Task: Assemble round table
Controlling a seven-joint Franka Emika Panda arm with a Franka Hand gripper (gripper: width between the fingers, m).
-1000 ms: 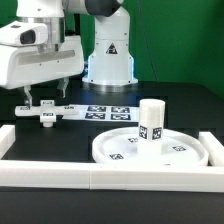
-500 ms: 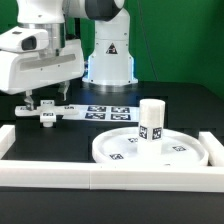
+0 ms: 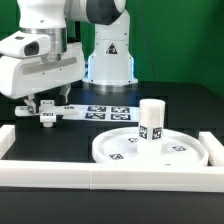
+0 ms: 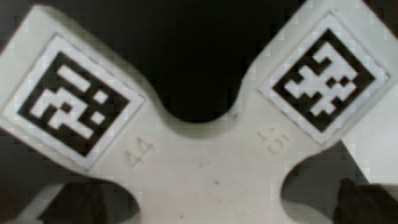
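My gripper grabs the cross-shaped piece by its middle (image 3: 48,110) next, to top the cylinder leg (image 3: 151,121) of the round table.
The white cross-shaped piece (image 3: 47,117) lies on the black table at the exterior view's left. My gripper (image 3: 47,105) is low over it, jaws open, one finger on each side of its middle. In the wrist view the cross-shaped piece (image 4: 199,150) fills the picture with two square tags, and my gripper (image 4: 214,205) straddles its centre. The large rimmed disc (image 3: 185,152) lies flat at the front right. The short cylinder leg (image 3: 151,121) stands upright on it, well away from the gripper.
The marker board (image 3: 108,112) lies flat between the cross-shaped piece and the disc. White border rails (image 3: 60,176) run along the front and sides. The arm's base (image 3: 110,55) stands behind the marker board.
The gripper has come down a little closer onto the cross-shaped piece. The cross-shaped piece, the disc and the leg have not moved.
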